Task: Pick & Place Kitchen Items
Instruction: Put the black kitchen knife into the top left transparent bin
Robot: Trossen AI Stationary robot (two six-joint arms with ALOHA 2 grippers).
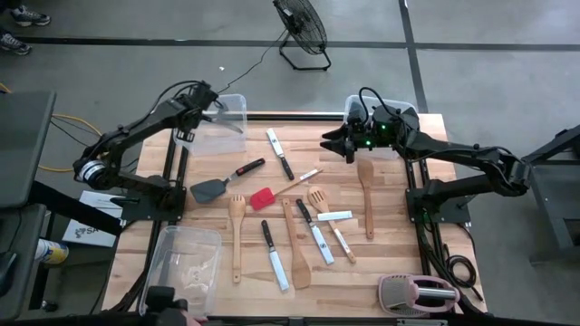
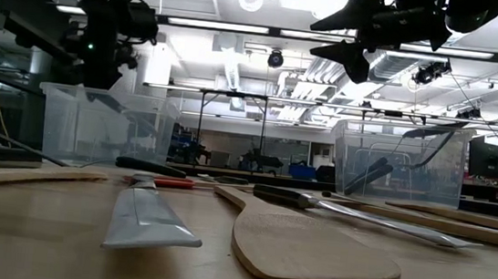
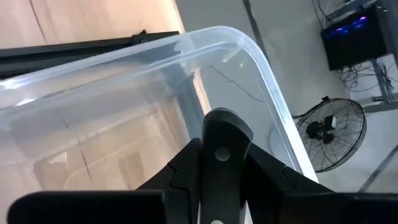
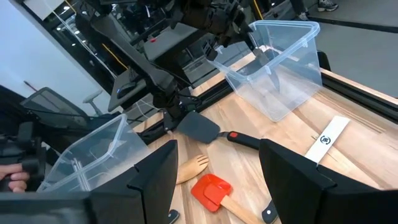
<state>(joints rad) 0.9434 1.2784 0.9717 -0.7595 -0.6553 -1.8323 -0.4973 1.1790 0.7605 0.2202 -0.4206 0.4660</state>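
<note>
The black knife handle [image 3: 219, 155] stands inside the clear bin's rim, so the black-handled knife would remain in the bin. It is now time for my left gripper to open.
My left gripper [image 1: 214, 107] is over the far-left clear bin [image 1: 227, 122], shut on a black-handled knife [image 3: 219, 146]; its blade does not show in the left wrist view. My right gripper [image 1: 337, 143] hangs open and empty above the table beside the far-right clear bin [image 1: 390, 110]; it also shows in the low view [image 2: 339, 36]. On the table lie a white-bladed knife [image 1: 279, 152], a black spatula [image 1: 225, 183], a red spatula [image 1: 264, 198], wooden spoons [image 1: 237, 237] [image 1: 367, 192], a wooden turner [image 1: 295, 243] and more knives [image 1: 275, 255] [image 1: 316, 233]. My left gripper pinches the knife's black riveted handle [image 3: 219, 155] between its two fingers. The handle's rounded end [image 3: 225, 121] sticks out past the fingertips. The knife's blade hangs down inside the bin, below its rim.
A third clear bin [image 1: 186, 263] stands at the near left. A pink-and-grey toaster [image 1: 419, 294] sits at the near right corner. A floor fan [image 1: 302, 32] stands beyond the table's far edge. The utensils crowd the table's middle.
</note>
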